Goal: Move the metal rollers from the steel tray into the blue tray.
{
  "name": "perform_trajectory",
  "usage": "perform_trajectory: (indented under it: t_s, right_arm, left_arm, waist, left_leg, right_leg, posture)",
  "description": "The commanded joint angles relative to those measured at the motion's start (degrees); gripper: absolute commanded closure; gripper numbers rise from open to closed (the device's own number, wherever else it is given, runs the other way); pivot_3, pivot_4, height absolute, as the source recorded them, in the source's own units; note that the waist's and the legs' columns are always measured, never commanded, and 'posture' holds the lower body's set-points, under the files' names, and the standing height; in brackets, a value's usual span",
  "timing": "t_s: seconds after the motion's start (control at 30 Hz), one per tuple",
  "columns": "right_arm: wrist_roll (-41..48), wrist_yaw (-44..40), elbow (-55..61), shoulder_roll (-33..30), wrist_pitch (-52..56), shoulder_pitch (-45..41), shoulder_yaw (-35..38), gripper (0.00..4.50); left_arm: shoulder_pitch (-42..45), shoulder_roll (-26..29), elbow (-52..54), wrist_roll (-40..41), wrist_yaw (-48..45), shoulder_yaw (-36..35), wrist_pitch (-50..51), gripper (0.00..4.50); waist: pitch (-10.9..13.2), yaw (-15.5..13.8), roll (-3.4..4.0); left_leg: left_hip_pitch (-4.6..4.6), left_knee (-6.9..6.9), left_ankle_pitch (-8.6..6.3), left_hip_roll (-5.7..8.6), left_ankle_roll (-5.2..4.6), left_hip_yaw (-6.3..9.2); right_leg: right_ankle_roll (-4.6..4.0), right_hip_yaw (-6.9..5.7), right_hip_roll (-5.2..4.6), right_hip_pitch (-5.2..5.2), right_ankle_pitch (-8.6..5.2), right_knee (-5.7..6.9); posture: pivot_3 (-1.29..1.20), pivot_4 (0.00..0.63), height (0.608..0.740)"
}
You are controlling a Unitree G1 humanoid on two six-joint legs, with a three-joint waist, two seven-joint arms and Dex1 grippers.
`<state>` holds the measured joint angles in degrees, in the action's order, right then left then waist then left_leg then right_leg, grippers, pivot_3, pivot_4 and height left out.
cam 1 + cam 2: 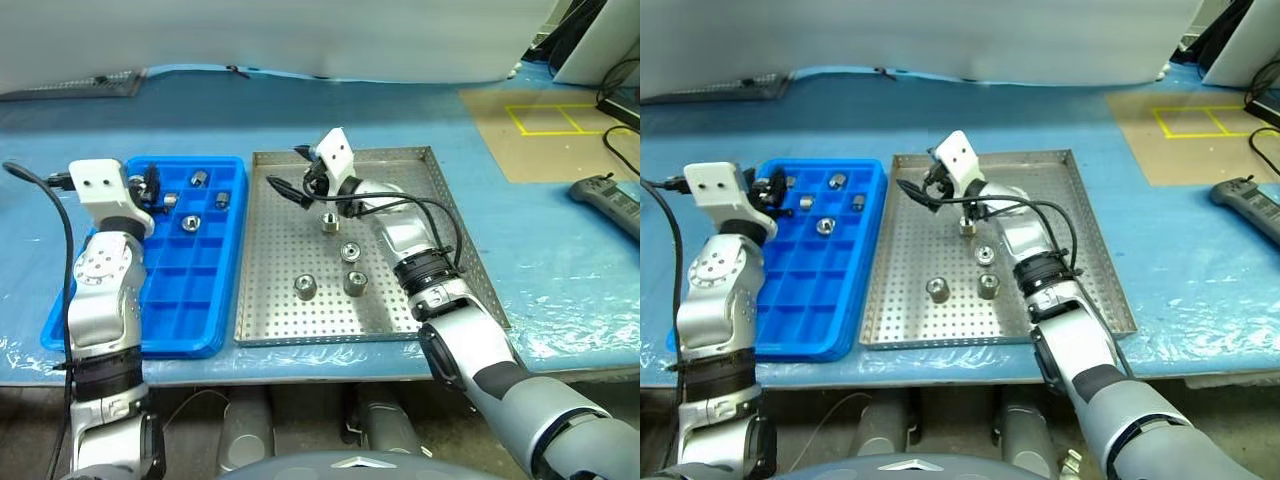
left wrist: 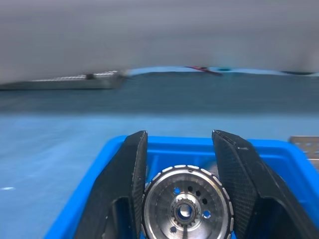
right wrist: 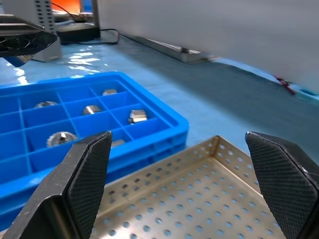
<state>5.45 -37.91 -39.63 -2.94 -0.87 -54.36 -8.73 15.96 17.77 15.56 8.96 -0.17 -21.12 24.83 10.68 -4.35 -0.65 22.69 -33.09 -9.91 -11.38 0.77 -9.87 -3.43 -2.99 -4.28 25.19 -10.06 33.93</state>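
Observation:
I need to lower the metal roller [image 2: 187,204] with my left gripper before I let go of it. The roller is still above the blue tray's far section [image 2: 179,155].
The steel tray [image 1: 280,320] lies mid-table with several metal rollers [image 1: 329,221] standing on its perforated floor. To its left is the blue tray [image 1: 180,300], which has several rollers [image 1: 190,222] in its far compartments. My left gripper [image 1: 150,185] hovers over the blue tray's far left corner. In the left wrist view it [image 2: 179,133] is shut on a metal roller [image 2: 185,209], seen end-on. My right gripper [image 1: 306,184] is open and empty over the steel tray's far left part, pointing toward the blue tray [image 3: 75,124].
The table is covered with blue plastic sheet. A black handheld device [image 1: 610,200] lies at the right edge, and beyond it is a cardboard sheet with yellow tape [image 1: 545,125]. A grey metal strip [image 1: 80,85] lies at the far left, by the white back panel.

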Motion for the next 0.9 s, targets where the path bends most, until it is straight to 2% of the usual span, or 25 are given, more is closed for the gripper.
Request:
perform_trajectory:
  t_s: [0.03,0.17,0.27,0.57,0.7,0.77,0.9]
  right_arm:
    - [-0.36,-0.5,-0.46,1.36,-2.56,-1.69,0.06,0.0]
    - [-0.57,-0.91,-0.64,2.4,-2.76,-1.02,-0.04,0.0]
    - [-0.77,-1.34,-0.34,2.49,-2.56,-0.5,0.06,0.0]
    - [-1.02,-0.96,1.38,1.5,-1.27,1.69,0.72,0.0]
    - [-1.02,-0.42,2.94,0.86,-0.57,3.05,0.82,0.0]
    - [-0.99,0.15,4.08,0.34,0.08,3.94,1.05,0.0]
    - [-1.36,0.93,5.57,-0.9,0.78,5.23,1.03,0.0]
  left_arm:
    - [-4.66,-1.84,8.12,-2.95,5.94,-2.7,3.7,2.76]
    - [-10.37,-4.78,14.16,-6.59,10.66,-2.39,7.6,2.76]
    - [-12.33,-6.48,14.96,-9.06,13.79,-2.8,8.83,2.76]
    - [-12.13,-8.2,9.83,-9.39,15.52,-4.78,8.26,2.76]
    - [-11.91,-8.48,7.71,-9.12,14.38,-3.43,7.35,2.76]
    - [-11.7,-8.71,6.69,-9.56,14.71,-3.05,7.38,2.05]
    - [-10.4,-9.19,4.72,-10.12,16.13,-3.12,7.43,0.97]
  waist:
    - [0.0,-0.14,0.0]
    - [0.0,-0.38,0.0]
    - [0.0,-0.89,0.0]
    - [0.0,-1.38,-0.01]
    - [0.0,-1.35,-0.01]
    - [0.0,-1.33,-0.01]
    - [-0.01,-1.26,-0.01]
  left_leg:
    - [0.0,0.0,0.01,-0.03,0.02,0.0]
    - [0.0,0.0,0.01,-0.06,0.03,0.01]
    - [-0.01,0.0,0.02,-0.1,0.04,0.01]
    - [-0.01,0.0,0.03,-0.09,0.05,0.11]
    - [0.0,0.0,0.03,-0.1,0.04,0.1]
    - [0.0,0.0,0.03,-0.1,0.04,0.1]
    - [-0.02,0.0,0.03,-0.09,0.04,0.09]
  right_leg:
    - [-0.02,-0.02,0.0,0.0,0.01,0.0]
    - [-0.03,-0.04,0.01,-0.01,0.02,0.0]
    - [-0.03,-0.09,0.01,-0.02,0.02,0.0]
    - [-0.04,-0.1,0.01,-0.04,0.03,-0.03]
    - [-0.04,-0.1,0.01,-0.04,0.03,-0.05]
    - [-0.04,-0.1,0.02,-0.03,0.03,-0.05]
    - [-0.04,-0.1,0.01,-0.05,0.03,-0.05]
  posture:
    - [0.19,0.15,0.74]
    - [0.2,0.15,0.74]
    - [0.2,0.15,0.74]
    - [0.19,0.15,0.74]
    - [0.17,0.15,0.74]
    - [0.16,0.15,0.74]
    - [0.15,0.15,0.74]
